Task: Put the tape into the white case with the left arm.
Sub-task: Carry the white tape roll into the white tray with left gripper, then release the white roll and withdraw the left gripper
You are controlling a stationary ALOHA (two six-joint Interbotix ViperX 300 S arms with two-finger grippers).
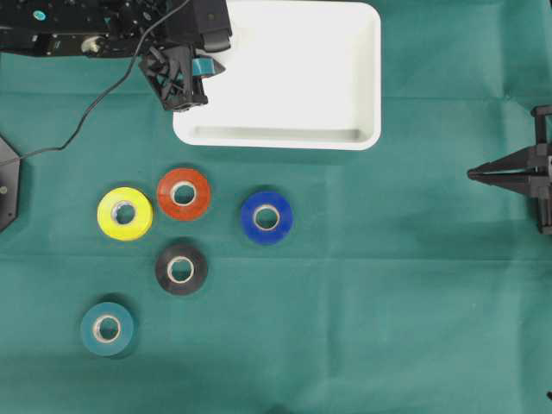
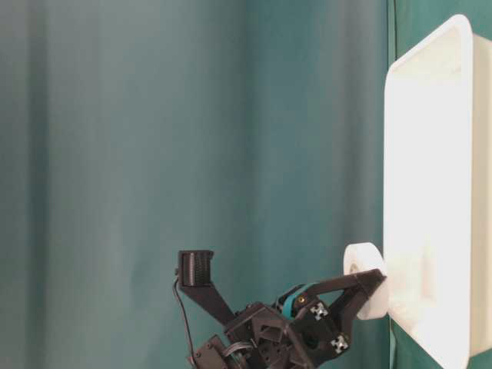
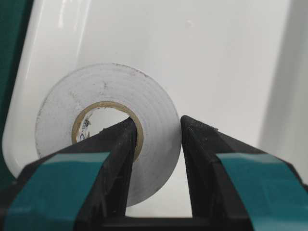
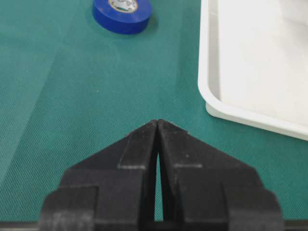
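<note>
The white tape roll [image 3: 161,144] hangs inside the white case's rim in the left wrist view and would drop in, so my left gripper opens next.
A white tape roll [image 3: 161,144] is held level over the left end of the white case [image 3: 216,53]. My left gripper [image 3: 156,124] is shut on the roll's wall, with one teal-marked finger through the brown core and the other outside. From table level the tape [image 2: 360,260] sits at the tips of the left gripper [image 2: 370,286], close against the white case [image 2: 430,192]. Overhead, the left gripper [image 1: 210,72] reaches over the left rim of the case [image 1: 276,136]; the roll itself is lost against the white there. My right gripper [image 1: 473,174] [image 4: 158,122] rests shut and holds nothing.
Several tape rolls lie flat on the green cloth below the case: yellow [image 1: 125,213], red [image 1: 184,194], blue [image 1: 266,216] [image 4: 122,14], black [image 1: 181,269] and teal [image 1: 108,329]. A thin black cable [image 1: 86,121] trails left of the left arm. The case corner [image 4: 240,115] lies ahead-right of the right gripper.
</note>
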